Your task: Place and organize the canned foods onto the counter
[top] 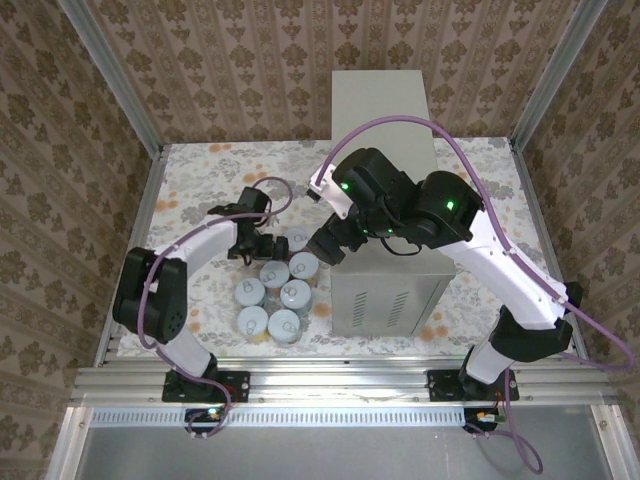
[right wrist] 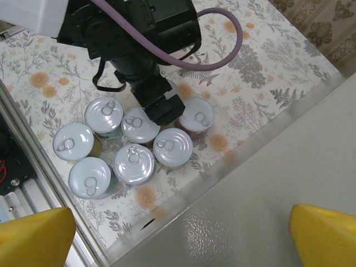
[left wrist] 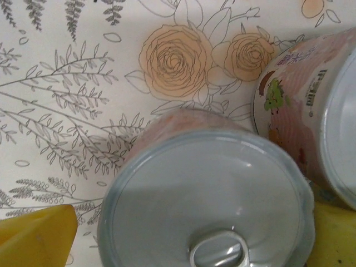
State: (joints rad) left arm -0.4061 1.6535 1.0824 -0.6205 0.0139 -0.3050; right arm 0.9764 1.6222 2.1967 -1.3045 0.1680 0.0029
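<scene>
I should close my left gripper on the pink-labelled can now. My fingers reach below its lid rim (left wrist: pixel 307 194) on either side, and one is beside the second can (left wrist: pixel 311 105).
Several canned foods (top: pixel 274 292) with silvery pull-tab lids stand in a tight cluster on the floral surface, left of the counter (top: pixel 385 110), a tall grey metal box. My left gripper (top: pixel 250 245) hangs over the far left of the cluster. It is open, with its yellow fingertips (left wrist: pixel 33 238) on either side of a pink-labelled can (left wrist: pixel 206 194), close beside it. A second pink can (left wrist: pixel 303 105) stands close to the right. My right gripper (right wrist: pixel 181 239) is open and empty above the counter's (right wrist: pixel 267 194) left edge, looking down on the cans (right wrist: pixel 133 161).
The floral surface (top: pixel 200 185) is bounded by metal rails on the left and at the front (top: pixel 340 378). The counter's vent slots (top: pixel 385 303) face the near edge. The left arm's black wrist (right wrist: pixel 139 55) hangs over the far cans, and a purple cable (right wrist: pixel 222 50) loops beside it.
</scene>
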